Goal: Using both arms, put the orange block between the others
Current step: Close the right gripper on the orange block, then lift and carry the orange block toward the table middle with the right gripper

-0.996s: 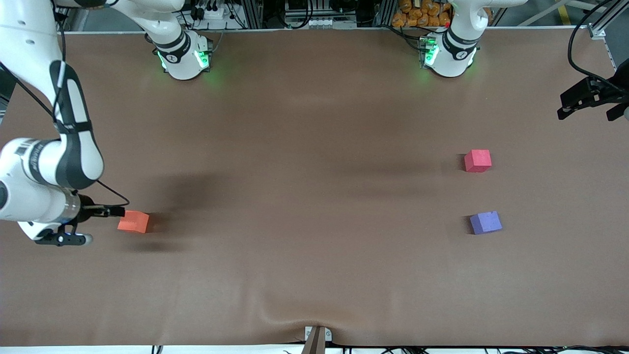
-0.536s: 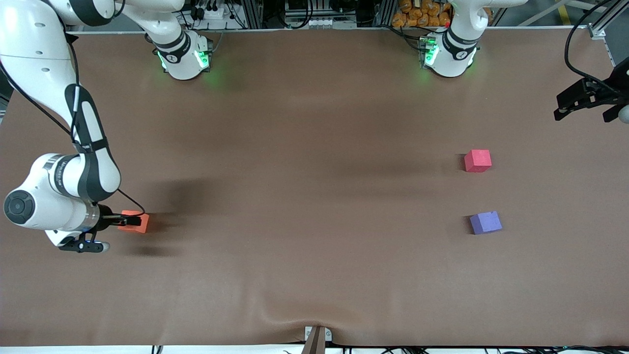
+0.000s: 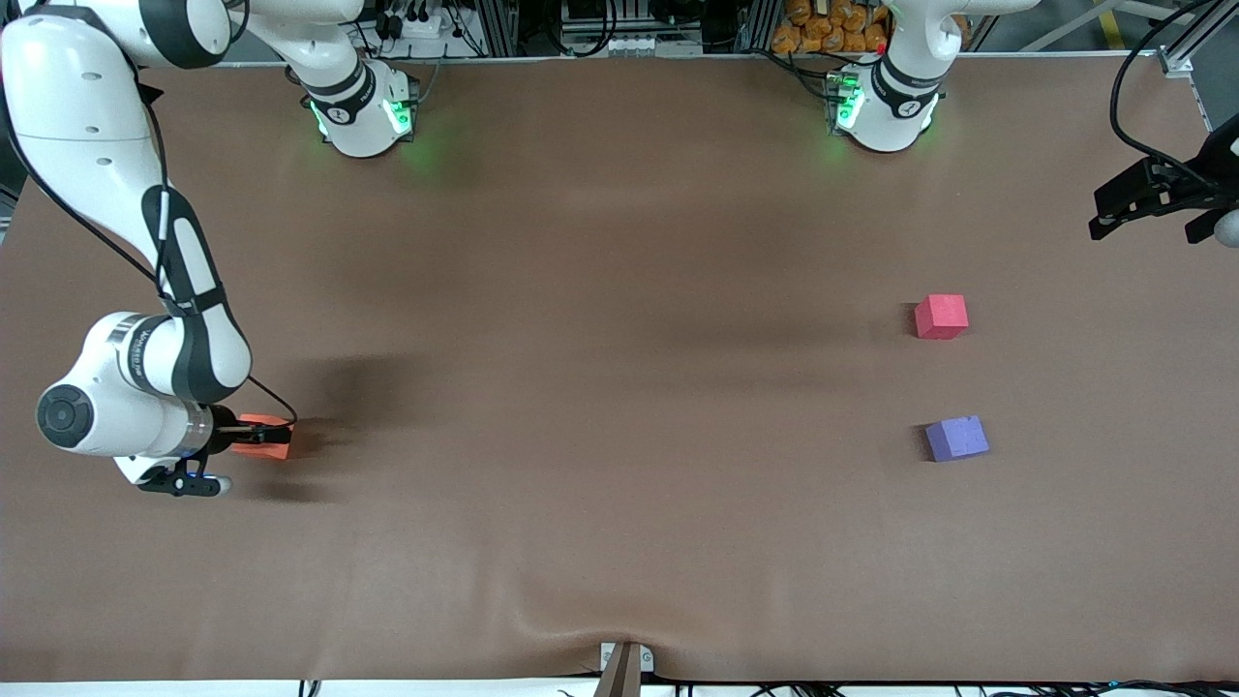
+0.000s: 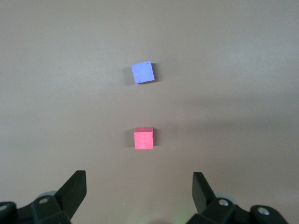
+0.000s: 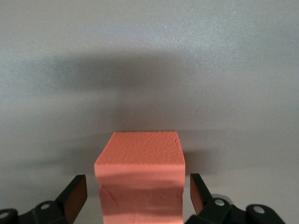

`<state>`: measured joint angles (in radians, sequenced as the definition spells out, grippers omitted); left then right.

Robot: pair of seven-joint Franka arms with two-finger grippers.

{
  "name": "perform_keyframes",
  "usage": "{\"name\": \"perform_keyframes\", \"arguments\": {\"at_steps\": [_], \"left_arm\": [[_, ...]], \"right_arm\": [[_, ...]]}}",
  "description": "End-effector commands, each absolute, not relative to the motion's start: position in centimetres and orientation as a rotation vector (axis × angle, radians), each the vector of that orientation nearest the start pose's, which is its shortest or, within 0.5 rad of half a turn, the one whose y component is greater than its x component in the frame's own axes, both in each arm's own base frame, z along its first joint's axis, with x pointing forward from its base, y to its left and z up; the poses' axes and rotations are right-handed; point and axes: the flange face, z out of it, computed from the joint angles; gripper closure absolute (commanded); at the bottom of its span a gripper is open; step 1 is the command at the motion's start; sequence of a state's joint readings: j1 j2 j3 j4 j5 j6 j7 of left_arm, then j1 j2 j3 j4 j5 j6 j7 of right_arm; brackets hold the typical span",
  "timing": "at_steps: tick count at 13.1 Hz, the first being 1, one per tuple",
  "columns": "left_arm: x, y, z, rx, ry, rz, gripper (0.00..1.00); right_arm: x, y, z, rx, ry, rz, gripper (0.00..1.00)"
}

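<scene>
My right gripper should close on the orange block now, because its fingers are low on either side of the block. Closing now would hold it.
The orange block lies on the table at the right arm's end. My right gripper is low around it, open, with one finger on each side and a small gap showing at both. The red-pink cube and the purple-blue cube sit apart at the left arm's end, the purple-blue one nearer the front camera. My left gripper waits open and holding nothing, over the table's edge at that end.
The brown table cover has a wrinkle near its front edge. Both arm bases stand along the back edge. A black cable loops down to the left gripper.
My right arm lowered its gripper, so its fingers now flank the orange block instead of stopping short of it. The left gripper drifted slightly. The cubes have not moved.
</scene>
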<state>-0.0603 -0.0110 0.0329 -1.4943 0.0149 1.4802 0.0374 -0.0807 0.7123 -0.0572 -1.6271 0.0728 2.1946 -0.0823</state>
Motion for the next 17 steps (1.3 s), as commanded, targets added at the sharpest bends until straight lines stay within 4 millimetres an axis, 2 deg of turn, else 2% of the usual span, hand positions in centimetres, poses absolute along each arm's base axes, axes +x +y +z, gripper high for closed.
{"name": "perform_keyframes", "arguments": {"at_steps": [1,2,3,5,7,9,10,12,13,15,17], "left_arm": [[54.3,-1.4,66.1,-3.122,0.105,-0.007,0.0],[54.3,-1.3,66.1,-3.122,0.105,-0.009,0.0],[54.3,-1.3,66.0,-3.122,0.105,-0.007,0.0],[54.3,-1.4,66.1,-3.123,0.105,-0.012,0.0],[54.4,-1.4,66.2,-3.123,0.103,-0.017,0.0],[54.4,-1.3,66.2,-3.123,0.101,-0.017,0.0],[54.4,-1.3,66.1,-3.123,0.101,-0.014,0.0],[54.4,-1.2,66.1,-3.123,0.101,-0.014,0.0],[54.4,-1.2,66.1,-3.125,0.099,-0.014,0.0],[54.3,-0.7,66.3,-3.123,0.101,-0.021,0.0],[54.4,-0.5,66.2,-3.123,0.101,-0.016,0.0]], "right_arm": [[66.7,-8.7,18.6,-3.084,0.165,0.217,0.67],[66.6,-8.8,18.7,-3.083,0.168,0.222,0.93],[66.6,-8.8,18.7,-3.083,0.165,0.221,1.0],[66.7,-8.8,19.2,-3.085,0.149,0.221,1.0],[66.7,-8.4,20.7,-3.081,0.131,0.228,1.0],[67.0,-7.6,24.3,-3.084,0.106,0.202,1.0],[67.2,-6.6,25.9,-3.087,0.076,0.194,1.0],[67.6,-2.7,29.2,-3.095,-0.021,0.144,1.0],[67.7,-0.1,30.7,-3.097,-0.081,0.117,1.0],[68.0,4.1,32.6,-3.097,-0.177,0.078,1.0],[67.8,8.5,33.5,-3.09,-0.261,0.059,1.0]]}}
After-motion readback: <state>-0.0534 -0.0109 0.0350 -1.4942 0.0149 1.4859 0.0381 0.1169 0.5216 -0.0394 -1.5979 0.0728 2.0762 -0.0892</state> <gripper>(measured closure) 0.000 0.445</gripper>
